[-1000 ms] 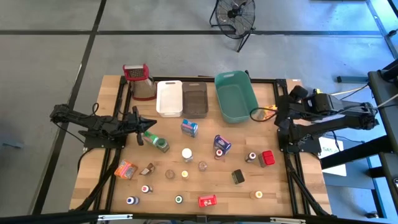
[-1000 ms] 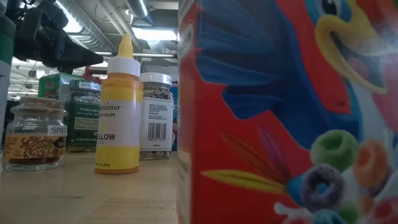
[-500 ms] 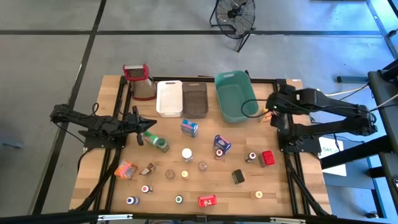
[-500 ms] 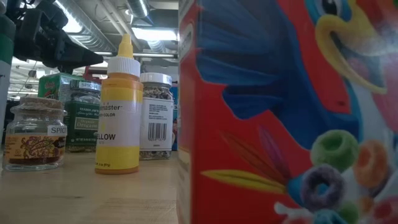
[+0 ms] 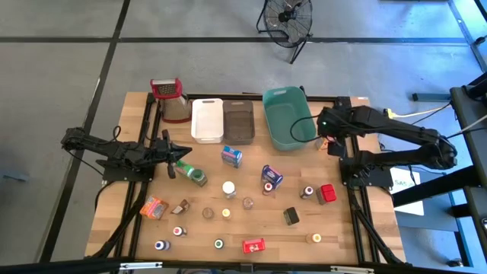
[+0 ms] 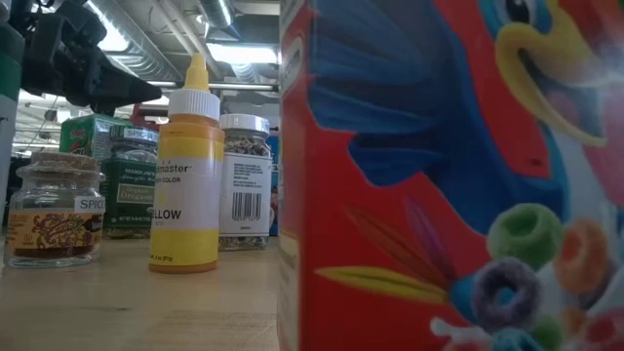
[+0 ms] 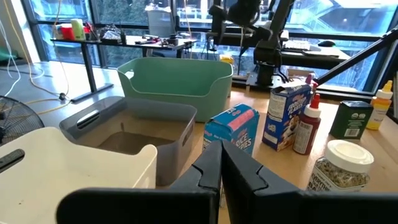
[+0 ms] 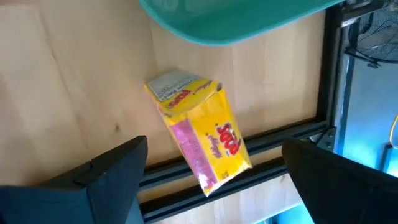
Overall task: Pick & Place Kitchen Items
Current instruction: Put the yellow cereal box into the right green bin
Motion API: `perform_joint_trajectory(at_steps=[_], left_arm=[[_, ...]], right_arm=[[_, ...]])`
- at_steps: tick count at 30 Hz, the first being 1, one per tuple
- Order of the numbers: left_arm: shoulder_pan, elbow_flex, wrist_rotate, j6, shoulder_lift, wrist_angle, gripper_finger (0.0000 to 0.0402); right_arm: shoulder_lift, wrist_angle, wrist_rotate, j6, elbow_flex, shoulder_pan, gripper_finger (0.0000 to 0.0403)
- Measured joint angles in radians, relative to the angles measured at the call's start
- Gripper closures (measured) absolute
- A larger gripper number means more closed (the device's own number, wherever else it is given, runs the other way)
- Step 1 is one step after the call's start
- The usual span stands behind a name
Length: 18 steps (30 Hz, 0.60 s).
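The right gripper's fingers stop above the yellow packet [image 5: 323,143] [image 8: 199,140] on the wood and would miss if they closed now, so the right gripper should come down before it closes.
The kitchen items stand scattered over the wooden table [image 5: 251,228]. Among them are a blue box [image 5: 232,156], a white-capped jar [image 5: 228,189], a red cereal box [image 6: 439,195] and a yellow bottle [image 6: 187,166]. A yellow packet [image 8: 199,140] lies flat on the wood by the teal bin [image 5: 288,118], near the table's right frame rail; it also shows in the high view [image 5: 329,141]. My right gripper [image 8: 214,149] hangs open above the packet, pointing steeply down, one finger on either side and clear of it. My left gripper [image 7: 221,168] waits shut and level at the table's left [image 5: 185,152].
A white bin [image 5: 207,119] and a brown bin [image 5: 238,120] stand at the far edge beside the teal bin. A steel grater with a red handle [image 5: 171,99] stands at the far left. A black frame rail [image 8: 273,146] runs close beside the yellow packet. A green-lidded jar [image 5: 192,174] lies near my left gripper.
My right gripper has swung from the table's right edge toward the left, over the yellow packet by the teal bin. It has come down and tipped more steeply downward, rolling as it went.
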<state>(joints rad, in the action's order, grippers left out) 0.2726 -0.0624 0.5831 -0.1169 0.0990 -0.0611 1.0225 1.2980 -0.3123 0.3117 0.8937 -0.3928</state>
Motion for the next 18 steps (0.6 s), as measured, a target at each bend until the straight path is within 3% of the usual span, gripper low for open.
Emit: perform_joint_trajectory(at_steps=[18], left_arm=[[0.000,0.000,0.006,0.000,0.000,0.000,0.0398]], right_arm=[[-0.002,-0.181,0.047,0.160,-0.161,-0.153,0.0027]])
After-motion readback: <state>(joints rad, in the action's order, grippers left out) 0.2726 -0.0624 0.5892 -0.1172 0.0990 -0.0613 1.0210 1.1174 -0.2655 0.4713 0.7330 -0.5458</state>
